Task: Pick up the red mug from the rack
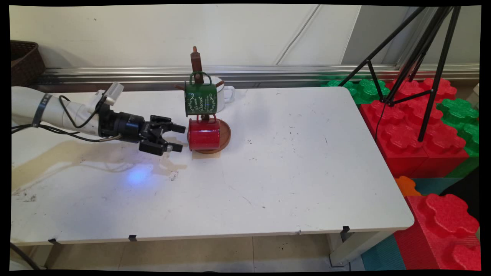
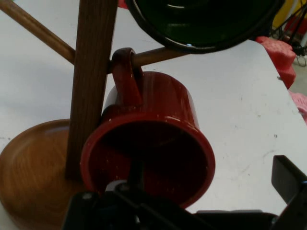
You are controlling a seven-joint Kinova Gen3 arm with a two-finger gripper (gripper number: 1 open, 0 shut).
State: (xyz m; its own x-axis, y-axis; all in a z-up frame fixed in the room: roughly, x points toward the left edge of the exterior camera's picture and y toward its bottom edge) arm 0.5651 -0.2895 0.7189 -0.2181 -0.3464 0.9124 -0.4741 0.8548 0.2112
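Note:
My gripper is to grab the red mug next by its rim [image 2: 207,158], so that it can lift the mug off the mug's wooden peg [image 2: 156,56].
A wooden mug tree [image 1: 196,63] stands on a round wooden base [image 1: 226,135] at the middle back of the white table [image 1: 291,168]. A green mug [image 1: 201,99] hangs from an upper peg and a red mug [image 1: 204,134] from a lower peg. My gripper [image 1: 181,138] lies level just left of the red mug, open, with nothing between its fingers. In the hand view the red mug [image 2: 153,143] hangs by its handle with its mouth turned toward me, beside the post [image 2: 91,81]. The green mug's rim [image 2: 201,28] is above it, and one finger [image 2: 289,184] shows at lower right.
A white mug [image 1: 227,92] stands behind the tree. A dark wicker basket [image 1: 23,61] sits at the far left by the wall. A black tripod [image 1: 422,61] and red and green foam blocks [image 1: 414,130] stand off the table's right side. The arm's brownish shadow falls on the table's left part.

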